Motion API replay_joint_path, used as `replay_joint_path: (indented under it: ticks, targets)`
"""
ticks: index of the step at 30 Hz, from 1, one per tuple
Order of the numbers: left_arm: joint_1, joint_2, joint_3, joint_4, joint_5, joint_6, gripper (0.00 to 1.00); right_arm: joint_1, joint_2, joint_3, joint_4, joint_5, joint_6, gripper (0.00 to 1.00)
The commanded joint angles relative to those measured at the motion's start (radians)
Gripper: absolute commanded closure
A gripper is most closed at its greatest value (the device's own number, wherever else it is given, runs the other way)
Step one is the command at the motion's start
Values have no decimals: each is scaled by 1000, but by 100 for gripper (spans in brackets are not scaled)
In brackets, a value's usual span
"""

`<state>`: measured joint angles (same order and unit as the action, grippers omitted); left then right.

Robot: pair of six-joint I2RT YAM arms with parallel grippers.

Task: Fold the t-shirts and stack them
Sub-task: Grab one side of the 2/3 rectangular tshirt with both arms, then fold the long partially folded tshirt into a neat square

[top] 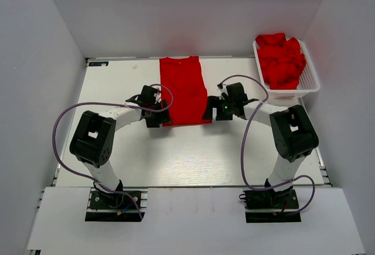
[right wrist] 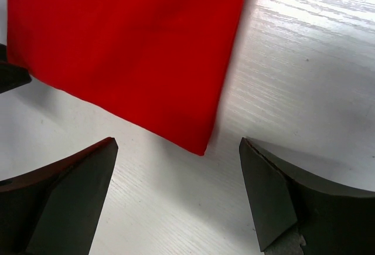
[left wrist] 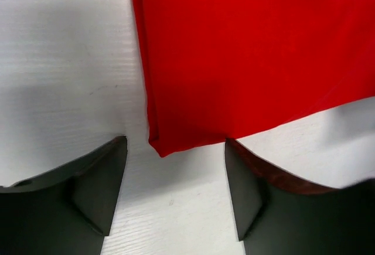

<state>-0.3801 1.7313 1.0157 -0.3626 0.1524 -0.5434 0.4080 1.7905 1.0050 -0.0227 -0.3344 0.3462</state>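
My right gripper grabs the red t-shirt's near corner next, opposite the left gripper's corner, to fold the hem evenly toward the collar.
One red t-shirt lies flat on the white table, folded into a long narrow strip with its collar at the far end. My left gripper is at the strip's near left corner, and my right gripper is at its near right corner. In the left wrist view the t-shirt ends in a corner that just reaches between the tips of the open left gripper. In the right wrist view the t-shirt has its corner level with the tips of the open right gripper. Neither gripper holds cloth.
A white mesh basket stands at the far right, heaped with more crumpled red t-shirts. Grey walls enclose the table on the left, back and right. Purple cables loop beside both arms.
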Motion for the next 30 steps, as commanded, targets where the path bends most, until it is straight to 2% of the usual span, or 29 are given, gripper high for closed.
replay_joint_path:
  ticks: [1, 3, 4, 5, 6, 8, 9, 10, 13, 14, 17, 22, 30]
  targets:
    - [-8, 5, -31, 19, 19, 16, 30, 3, 14, -14, 55, -38, 20, 10]
    - [-17, 25, -31, 28, 39, 16, 39, 5, 27, -31, 79, -38, 33, 13]
    - [-17, 25, -31, 28, 53, 25, 48, 5, 32, -26, 81, -49, 37, 18]
    - [-17, 36, -31, 28, 53, 25, 52, 6, 44, -25, 78, -58, 39, 22]
    - [-17, 36, -31, 28, 53, 25, 56, 5, 46, -23, 78, -70, 40, 32]
    - [-17, 45, -31, 28, 53, 25, 65, 6, 49, -23, 89, -71, 53, 42]
    - [-17, 45, -31, 28, 53, 25, 68, 11, 49, -31, 92, -72, 57, 50]
    - [-17, 45, -31, 28, 53, 25, 73, 11, 46, -34, 92, -74, 59, 67]
    - [-26, 45, -40, 37, 62, 25, 98, 12, 34, -46, 101, -77, 63, 96]
    - [-26, 45, -40, 47, 62, 25, 100, 12, 27, -52, 102, -75, 63, 100]
    - [-26, 13, -49, 71, 84, 25, 100, 12, -5, -69, 102, -69, 57, 100]
    - [-46, -132, -114, 77, 107, 25, 100, 17, -129, -130, 53, -65, 37, 100]
    - [-101, -351, -184, -188, 222, 46, 100, 35, -420, -264, -218, -72, 19, 100]
